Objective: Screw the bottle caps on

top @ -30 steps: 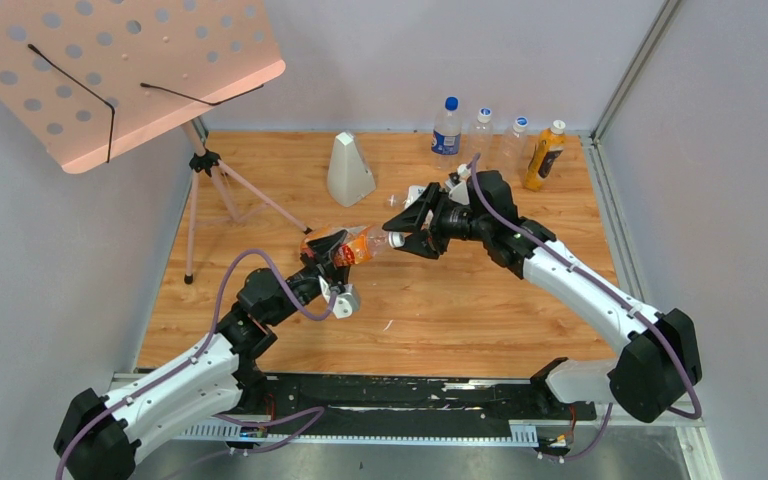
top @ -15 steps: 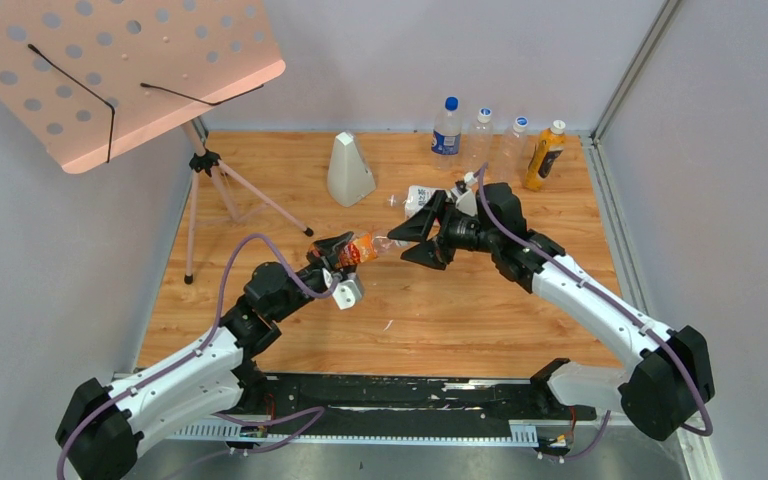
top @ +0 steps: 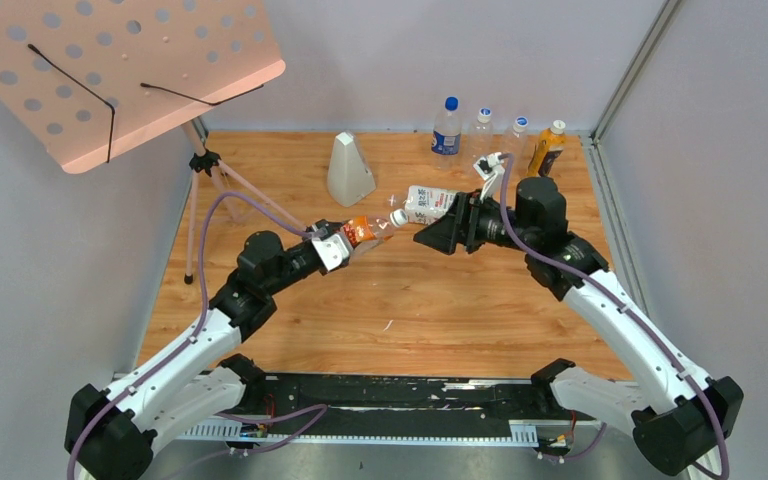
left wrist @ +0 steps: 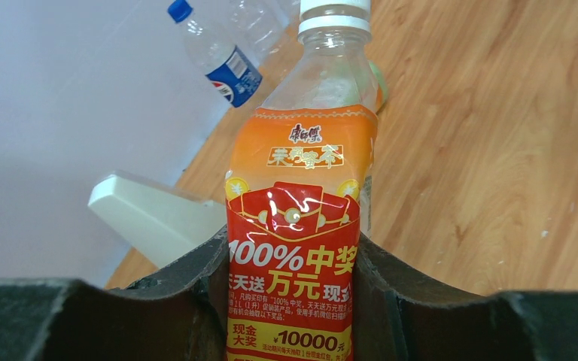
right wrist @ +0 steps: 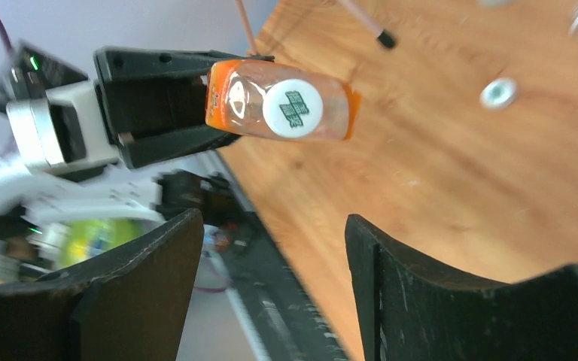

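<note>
My right gripper faces the top of the cap along the smaller bottle's neck. It will grab the white cap [top: 399, 217] [right wrist: 293, 108] by its sides next, to screw it on.
My left gripper [top: 353, 233] [left wrist: 293, 259] is shut on the smaller bottle [top: 362, 229] [left wrist: 295, 226], a clear one with an orange label, and holds it tilted above the table. A white cap [top: 398, 217] [left wrist: 334, 13] [right wrist: 292, 107] sits on its neck. A short way to the right of that cap, my right gripper [top: 435, 228] [right wrist: 271, 219] faces it, open and holding nothing. The larger bottle [top: 430, 203] lies on its side on the table behind. In the right wrist view a loose white cap [right wrist: 499, 93] lies on the wood.
A white cone-shaped block [top: 350, 170] stands mid-back. Along the back wall stand a blue-labelled bottle [top: 447, 127], two clear bottles [top: 481, 125] and an orange juice bottle [top: 545, 150]. A pink music stand [top: 110, 70] on a tripod [top: 205, 170] fills the left.
My right gripper has opened, let go of the cap and drawn back to the right. The left arm has carried the orange-labelled bottle slightly up and right, cap still on it.
</note>
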Robot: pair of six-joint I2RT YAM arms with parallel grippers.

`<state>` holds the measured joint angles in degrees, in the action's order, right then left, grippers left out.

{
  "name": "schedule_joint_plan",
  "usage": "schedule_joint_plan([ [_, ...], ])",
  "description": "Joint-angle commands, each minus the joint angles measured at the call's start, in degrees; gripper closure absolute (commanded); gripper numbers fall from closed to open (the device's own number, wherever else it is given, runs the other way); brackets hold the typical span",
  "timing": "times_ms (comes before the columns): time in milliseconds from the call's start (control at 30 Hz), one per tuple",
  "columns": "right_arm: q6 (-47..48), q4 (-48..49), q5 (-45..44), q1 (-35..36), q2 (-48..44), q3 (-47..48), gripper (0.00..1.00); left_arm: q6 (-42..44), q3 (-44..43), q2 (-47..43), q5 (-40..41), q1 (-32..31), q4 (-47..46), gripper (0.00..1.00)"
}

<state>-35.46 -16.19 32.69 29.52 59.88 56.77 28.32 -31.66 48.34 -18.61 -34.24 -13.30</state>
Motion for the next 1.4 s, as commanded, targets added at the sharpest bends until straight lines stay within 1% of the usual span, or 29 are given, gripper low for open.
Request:
schedule_joint_plan([
  [0, 33.8, -8.2, 3.3, -0.4, -2.9, 6.7, 0.3, -6.6, -5.2, 1.0, -11.6, 2.2, 5.1, 1.0],
  [33, 39.5, -9.5, 4.4, -0.4, -3.8, 6.9, 0.3, -7.0, -5.6, 1.3, -13.1, 2.3, 5.6, 1.0],
  [133, 49.0, -10.2, 7.6, -0.4, -6.9, 5.8, 0.28, -8.4, -7.6, 2.7, -21.1, 2.9, 7.6, 1.0],
  [267, 55.9, -9.4, 11.4, -0.4, -10.0, 5.0, 0.31, -9.8, -8.9, 3.8, -28.4, 3.0, 8.4, 1.0],
  [333, 58.2, -9.3, 14.2, -0.4, -10.4, 4.7, 0.32, -10.4, -9.2, 4.0, -30.2, 3.0, 8.3, 1.0],
  [467, 60.2, -9.1, 19.0, -0.4, -9.9, 4.7, 0.35, -11.0, -9.4, 4.2, -32.6, 3.1, 8.4, 1.0],
  [667, 62.2, -10.0, 23.9, -0.3, -8.1, 5.7, 0.36, -11.7, -10.6, 5.8, -35.9, 3.1, 9.5, 1.0],
  [833, 64.0, -12.1, 23.1, 0.7, -6.7, 6.1, 0.37, -11.7, -11.0, 6.1, -36.3, 3.0, 9.9, 1.0],
  [1000, 65.1, -13.3, 21.2, 2.3, -6.0, 6.2, 0.42, -11.9, -11.0, 6.2, -36.3, 3.0, 9.8, 1.0],
  [1200, 66.2, -14.6, 19.6, 3.6, -4.6, 6.7, 0.46, -12.0, -11.0, 6.3, -36.3, 3.0, 9.8, 1.0],
  [1367, 66.5, -14.8, 18.8, 4.1, -3.9, 7.1, 0.51, -12.0, -11.0, 6.4, -36.3, 3.0, 9.8, 1.0],
])
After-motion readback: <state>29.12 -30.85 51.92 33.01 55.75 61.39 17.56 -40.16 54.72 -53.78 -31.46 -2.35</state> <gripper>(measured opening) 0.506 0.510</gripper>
